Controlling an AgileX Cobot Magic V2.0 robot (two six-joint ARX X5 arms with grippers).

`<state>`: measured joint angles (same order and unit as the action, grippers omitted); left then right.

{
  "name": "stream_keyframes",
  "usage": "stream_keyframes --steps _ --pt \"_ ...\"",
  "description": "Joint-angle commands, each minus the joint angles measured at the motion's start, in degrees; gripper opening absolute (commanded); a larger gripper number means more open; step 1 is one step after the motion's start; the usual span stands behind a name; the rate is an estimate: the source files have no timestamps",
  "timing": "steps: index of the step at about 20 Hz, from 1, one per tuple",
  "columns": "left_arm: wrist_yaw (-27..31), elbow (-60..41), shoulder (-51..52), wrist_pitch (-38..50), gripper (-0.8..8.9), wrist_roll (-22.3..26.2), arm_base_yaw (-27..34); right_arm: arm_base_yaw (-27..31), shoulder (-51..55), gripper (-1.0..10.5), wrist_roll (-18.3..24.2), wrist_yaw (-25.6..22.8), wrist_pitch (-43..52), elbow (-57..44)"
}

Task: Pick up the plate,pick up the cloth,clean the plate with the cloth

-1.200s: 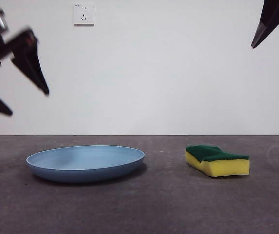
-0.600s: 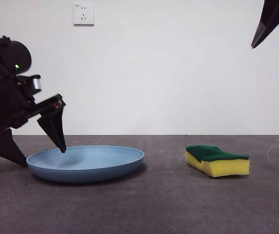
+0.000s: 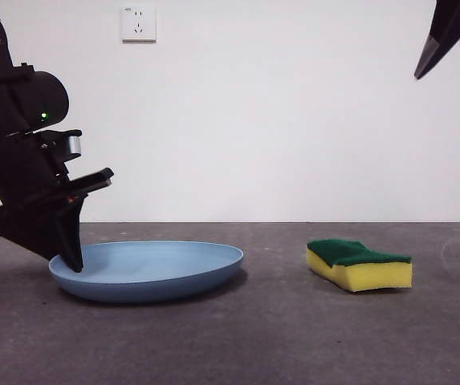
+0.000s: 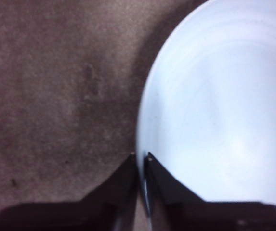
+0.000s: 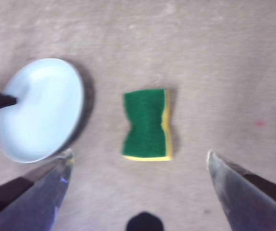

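My right gripper grabs the cloth by the narrow middle of its green top (image 3: pixel 353 253) next, in order to clean the plate (image 3: pixel 157 269).
The light blue plate (image 3: pixel 157 269) lies flat on the dark table at the left. My left gripper (image 3: pixel 73 261) is down at its left rim, and in the left wrist view the jaws of the left gripper (image 4: pixel 141 156) are pinched shut on the rim of the plate (image 4: pixel 224 106). The cloth (image 3: pixel 358 263), a yellow sponge with a green top, rests to the right, apart from the plate. My right gripper (image 5: pixel 138 154) hangs high and open over the cloth (image 5: pixel 146 124), with the plate (image 5: pixel 39 108) off to one side. Only a black tip of it (image 3: pixel 434 52) shows in the front view.
A white wall with a power socket (image 3: pixel 138 24) closes off the table's far edge. The grey tabletop (image 3: pixel 278 337) runs between the plate and the sponge and in front of both.
The left arm has dropped from high at the left to the plate's rim and its jaws have closed on it. The plate slid slightly right. The right arm and sponge stayed still.
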<state>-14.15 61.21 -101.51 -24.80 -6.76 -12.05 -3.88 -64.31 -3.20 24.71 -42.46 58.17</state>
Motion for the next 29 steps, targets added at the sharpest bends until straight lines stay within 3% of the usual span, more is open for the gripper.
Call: stream_keyframes --steps 1,4,7,11,13,17,19,23,27,29 --pt "0.4 -0.4 0.3 -2.8 -0.08 2.6 -1.3 -1.1 0.0 4.6 0.4 2.9 0.0 0.3" --pt "0.5 -0.4 5.6 -3.5 -0.08 2.5 -3.0 -4.0 -1.1 3.7 3.3 0.1 0.1 1.4" --pt "0.5 -0.3 13.5 -3.7 -0.08 2.5 -4.0 -8.2 -4.9 3.7 4.0 -9.4 0.0 3.7" --pt "0.7 -0.3 23.7 -5.8 -0.08 2.5 -4.1 -12.7 -12.5 3.7 4.6 -13.5 0.0 8.3" --pt "0.8 -0.3 27.6 -7.6 -0.08 2.5 -4.1 -15.0 -17.5 3.7 4.8 -17.7 0.0 10.6" --pt "0.8 -0.3 31.7 -10.3 -0.08 2.5 -4.1 -17.5 -27.3 3.7 5.7 -19.3 2.2 11.6" --pt "0.9 -0.3 31.7 -11.1 -0.08 2.6 -4.1 -18.5 -31.9 3.1 5.7 -19.3 4.3 11.6" --pt "5.6 -0.3 31.5 -12.3 -0.08 3.5 -4.1 -18.8 -38.4 3.0 5.7 -19.3 5.4 11.6" --pt "6.3 -0.3 31.5 -13.0 -0.08 4.0 -4.1 -18.7 -42.1 2.1 5.7 -21.0 5.4 11.6" --pt "6.7 -0.3 31.5 -12.9 -0.08 4.0 -4.1 -18.7 -42.3 0.8 5.8 -22.3 5.5 11.6"
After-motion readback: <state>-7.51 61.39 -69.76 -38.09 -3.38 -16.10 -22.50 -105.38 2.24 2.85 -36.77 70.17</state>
